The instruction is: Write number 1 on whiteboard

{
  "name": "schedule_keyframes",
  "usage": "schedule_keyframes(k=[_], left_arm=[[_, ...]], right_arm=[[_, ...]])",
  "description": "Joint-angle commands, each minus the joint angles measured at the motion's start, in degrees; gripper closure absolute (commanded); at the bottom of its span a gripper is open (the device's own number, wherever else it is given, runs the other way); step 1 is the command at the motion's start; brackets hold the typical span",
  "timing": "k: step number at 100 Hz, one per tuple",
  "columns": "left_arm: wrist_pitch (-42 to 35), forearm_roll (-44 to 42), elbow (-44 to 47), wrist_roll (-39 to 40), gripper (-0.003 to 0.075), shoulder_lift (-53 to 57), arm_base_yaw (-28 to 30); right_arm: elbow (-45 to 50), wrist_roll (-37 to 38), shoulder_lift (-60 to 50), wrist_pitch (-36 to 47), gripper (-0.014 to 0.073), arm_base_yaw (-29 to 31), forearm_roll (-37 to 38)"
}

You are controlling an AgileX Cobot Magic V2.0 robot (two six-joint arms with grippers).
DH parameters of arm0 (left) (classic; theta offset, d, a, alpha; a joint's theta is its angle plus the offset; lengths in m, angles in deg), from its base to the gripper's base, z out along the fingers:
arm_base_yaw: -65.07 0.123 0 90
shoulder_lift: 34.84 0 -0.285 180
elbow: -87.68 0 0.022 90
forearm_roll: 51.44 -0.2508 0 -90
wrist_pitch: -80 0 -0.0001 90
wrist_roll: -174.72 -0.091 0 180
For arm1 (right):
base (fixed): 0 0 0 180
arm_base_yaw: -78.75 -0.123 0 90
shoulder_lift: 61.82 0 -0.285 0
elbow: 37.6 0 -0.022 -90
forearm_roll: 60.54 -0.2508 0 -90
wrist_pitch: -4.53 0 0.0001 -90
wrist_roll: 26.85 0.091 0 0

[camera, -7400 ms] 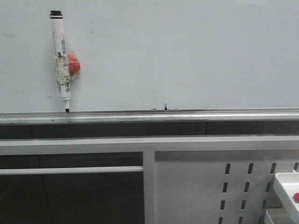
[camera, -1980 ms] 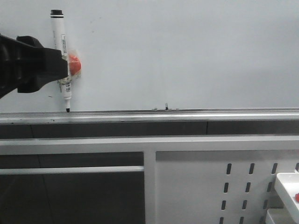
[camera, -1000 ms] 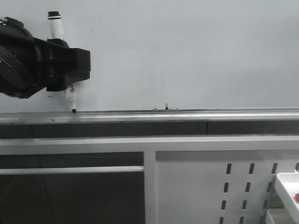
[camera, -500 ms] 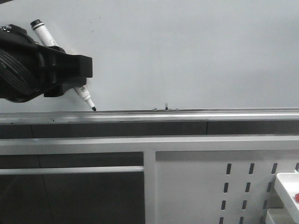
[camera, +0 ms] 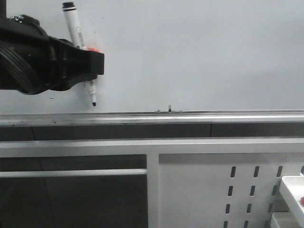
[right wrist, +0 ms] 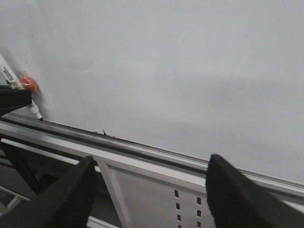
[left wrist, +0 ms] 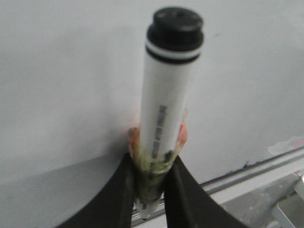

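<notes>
The right gripper grabs the marker by its free rear end (camera: pixel 71 19) next, while my left gripper's fingers cover the marker's middle.
The whiteboard (camera: pixel 199 52) fills the upper part of the front view, with its silver rail (camera: pixel 190 117) below. My left gripper (camera: pixel 89 64) is shut on a white marker (camera: pixel 75 26) that has a black rear end and stands nearly upright. Its black tip (camera: pixel 94 104) points down, just above the rail. An orange-red lump (camera: pixel 93 49) is taped to the marker's body. In the left wrist view the marker (left wrist: pixel 166 109) is clamped between the black fingers (left wrist: pixel 118 194). My right gripper (right wrist: pixel 149 190) is open with nothing between its fingers. No number 1 shows on the board.
Tiny dark specks (camera: pixel 169 108) sit on the board just above the rail. Below the rail, a white panel with slotted holes (camera: pixel 199 190) stands at lower right. A white tray (camera: pixel 290 187) at the right edge holds a small red piece (camera: pixel 301 200).
My left gripper came in from the left and closed on the marker. It has carried the marker rightward and a little up, and the marker swung from tilted back to nearly upright.
</notes>
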Motion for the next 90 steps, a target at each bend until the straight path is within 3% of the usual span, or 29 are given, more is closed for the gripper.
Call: schedule_keyframes(k=[1,18,25,37,50,90], left_arm=[[1.84,-10.11,-2.33,0.02,0.074,4.22,-1.54],[17.59,-25.46,-6.94,0.02,0.074,11.32,-8.67],[24.33,-32.24,-9.53,0.02,0.074,13.07,-11.33],[35.4,-44.08,-14.19,0.02,0.074,14.05,-15.95],[41.56,-51.91,-16.61,0.02,0.074,13.93,-19.08],[42.78,-52.94,-16.69,0.02,0.074,14.06,-19.62]], right_arm=[[-2.63,-2.0,0.79,4.3,0.015,-0.13,-2.3],[-6.17,-26.98,1.99,3.0,0.0149,-6.01,-15.58],[-8.75,-31.39,4.04,-0.46,0.0149,-9.4,-17.89],[-13.24,-31.69,10.58,-4.19,0.0149,-15.22,-17.9],[-17.32,-33.65,17.42,-3.97,0.0149,-20.08,-17.65],[-20.08,-33.92,24.47,1.07,0.0149,-26.59,-17.42]])
